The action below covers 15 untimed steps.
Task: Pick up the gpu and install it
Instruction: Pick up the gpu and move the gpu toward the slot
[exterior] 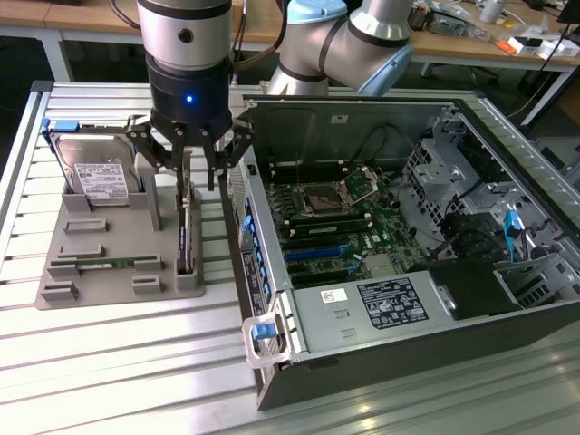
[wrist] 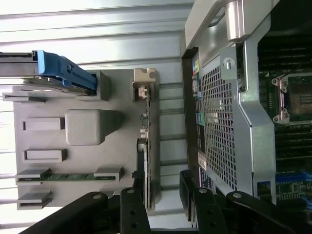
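Note:
I should next grab the GPU with my gripper by its exposed top edge (exterior: 187, 186), because the slot of the grey holder closes around the GPU's lower edge.
The gpu (exterior: 186, 237) is a thin dark card standing on edge in a slot of the grey holder (exterior: 109, 231) on the table. In the wrist view the gpu (wrist: 149, 146) shows edge-on, with its silver bracket end at the far side. My gripper (exterior: 201, 181) hangs directly over the card, open, one finger on each side of its top edge. In the wrist view my gripper (wrist: 163, 195) straddles the card, which stands closer to one finger (wrist: 138, 200) than to the other. Nothing is gripped.
A silver hard drive (exterior: 95, 177) with a blue frame (wrist: 63, 73) and a green memory stick (exterior: 109, 264) sit in the same holder (wrist: 87, 97). The open computer case (exterior: 507, 313) lies at the exterior view's right, motherboard (exterior: 335, 213) exposed, its wall (wrist: 222, 122) close beside the card.

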Each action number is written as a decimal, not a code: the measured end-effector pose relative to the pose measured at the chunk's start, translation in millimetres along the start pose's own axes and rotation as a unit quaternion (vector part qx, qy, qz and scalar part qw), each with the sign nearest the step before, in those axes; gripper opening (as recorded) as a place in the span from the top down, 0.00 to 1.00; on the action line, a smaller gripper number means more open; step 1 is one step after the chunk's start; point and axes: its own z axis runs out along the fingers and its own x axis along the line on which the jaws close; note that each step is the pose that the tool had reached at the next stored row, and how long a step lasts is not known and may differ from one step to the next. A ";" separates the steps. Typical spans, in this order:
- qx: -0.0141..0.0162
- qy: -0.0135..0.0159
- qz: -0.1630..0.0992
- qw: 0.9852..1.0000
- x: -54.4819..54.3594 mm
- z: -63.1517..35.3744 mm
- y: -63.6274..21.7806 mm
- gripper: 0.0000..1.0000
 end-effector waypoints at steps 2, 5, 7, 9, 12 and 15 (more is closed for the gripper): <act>0.000 0.000 0.000 1.000 0.1 1.4 0.0 0.58; 0.000 0.000 0.000 1.000 0.1 3.2 0.0 0.58; 0.000 0.000 0.000 1.000 0.1 5.1 -0.1 0.58; 0.000 0.000 0.000 1.000 1.4 8.9 -0.2 0.58; 0.000 0.000 0.000 1.000 1.8 10.8 -0.2 0.58; 0.000 0.000 0.000 1.000 1.9 12.4 -0.2 0.58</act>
